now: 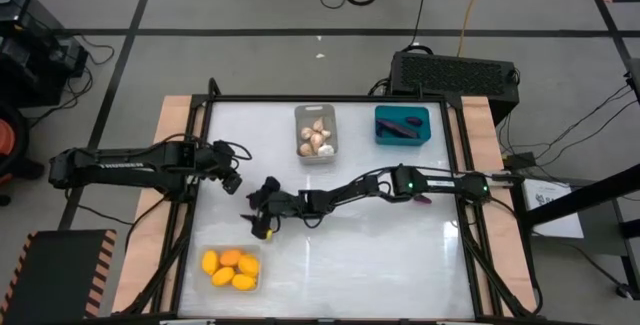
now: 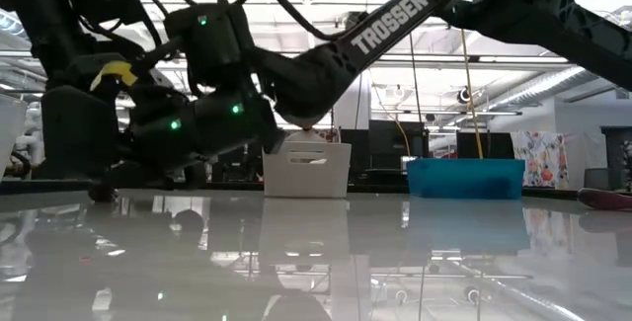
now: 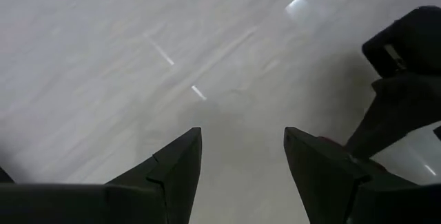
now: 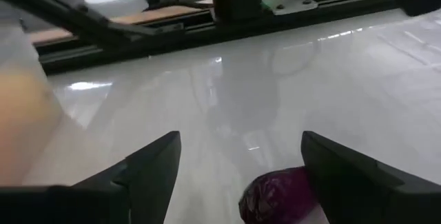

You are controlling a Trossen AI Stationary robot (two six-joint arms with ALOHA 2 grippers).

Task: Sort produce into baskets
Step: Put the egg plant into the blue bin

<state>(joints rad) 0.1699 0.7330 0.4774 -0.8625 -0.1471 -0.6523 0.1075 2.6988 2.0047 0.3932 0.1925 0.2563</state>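
Note:
I should next use my right gripper to grab the small purple eggplant by its wrinkled end (image 4: pixel 272 198), so that it can be sorted into the teal basket.
My right gripper (image 1: pixel 262 223) (image 4: pixel 238 176) is open, low over the table's near-left middle. A small dark purple eggplant piece (image 4: pixel 277 194) lies between its fingers, close to one finger (image 4: pixel 358 176). My left gripper (image 1: pixel 238 181) (image 3: pixel 242 162) is open and empty over bare table just left of it. The clear basket (image 1: pixel 232 268) holds several yellow-orange fruits at the near left. The pale grey basket (image 1: pixel 317 132) holds garlic bulbs. The teal basket (image 1: pixel 402 125) holds a long purple eggplant. Another small purple piece (image 1: pixel 422 201) lies on the table under the right arm. My right gripper's open fingers stand on either side of the purple eggplant piece (image 4: pixel 277 194), which rests on the table. Whether the nearer finger touches it, I cannot tell.
The clear basket's wall and yellow fruit show blurred beside my right gripper (image 4: pixel 21 114). A black perforated box (image 1: pixel 455 70) stands beyond the table's far right edge. The table's black frame (image 1: pixel 330 98) runs round the white top.

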